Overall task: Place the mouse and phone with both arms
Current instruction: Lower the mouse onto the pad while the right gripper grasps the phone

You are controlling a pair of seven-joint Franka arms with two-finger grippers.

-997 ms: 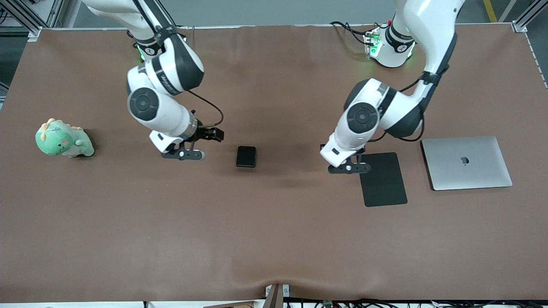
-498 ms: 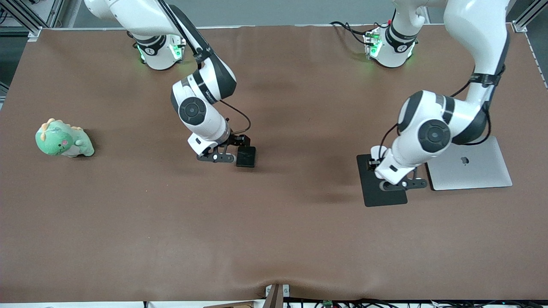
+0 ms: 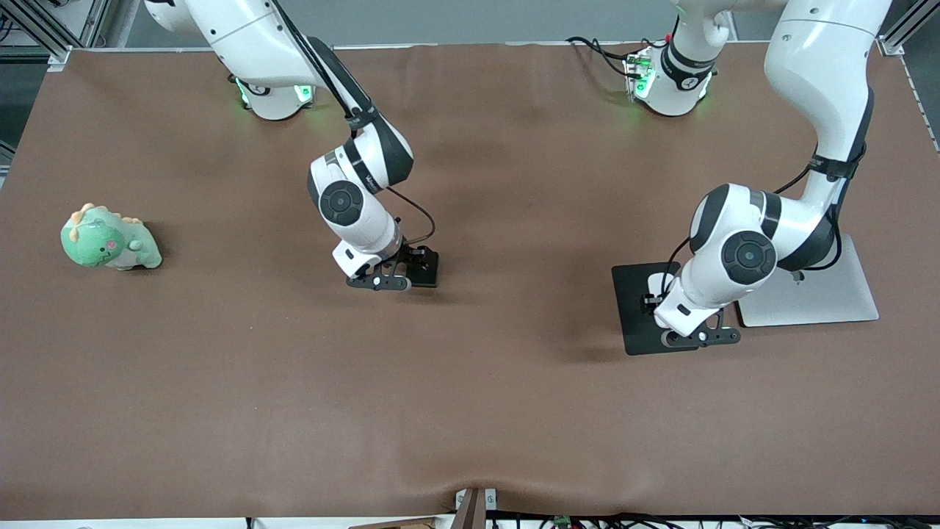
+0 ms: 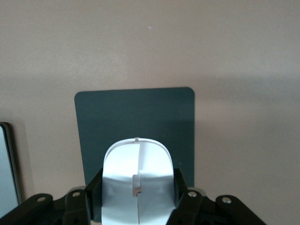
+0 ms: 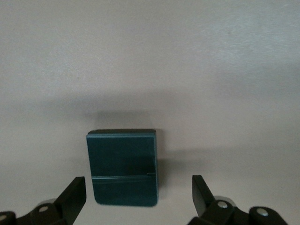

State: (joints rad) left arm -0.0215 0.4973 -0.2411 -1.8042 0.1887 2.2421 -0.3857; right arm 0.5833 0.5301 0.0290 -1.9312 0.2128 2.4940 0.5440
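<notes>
The right gripper grabs the two long side edges of the small black phone (image 5: pixel 123 166) next, to place the phone.
The white mouse (image 4: pixel 137 180) sits between my left gripper's (image 4: pixel 137 201) fingers, which press on both its sides, low over the large flat black mouse pad (image 4: pixel 136 117). In the front view the left gripper (image 3: pixel 659 292) is over the pad (image 3: pixel 633 308) and a bit of the mouse (image 3: pixel 655 282) shows. The small black phone (image 5: pixel 123 166) lies flat on the brown table. My right gripper (image 5: pixel 138 197) is open, its fingers wide apart on either side of the phone. In the front view the right gripper (image 3: pixel 415 266) hangs over the phone (image 3: pixel 429 269).
A closed silver laptop (image 3: pixel 844 294) lies beside the mouse pad, toward the left arm's end; its edge shows in the left wrist view (image 4: pixel 5 168). A green plush dinosaur (image 3: pixel 110 242) sits toward the right arm's end of the table.
My right gripper has moved from beside the phone to over it. My left gripper has carried the mouse from beside the mouse pad to over it.
</notes>
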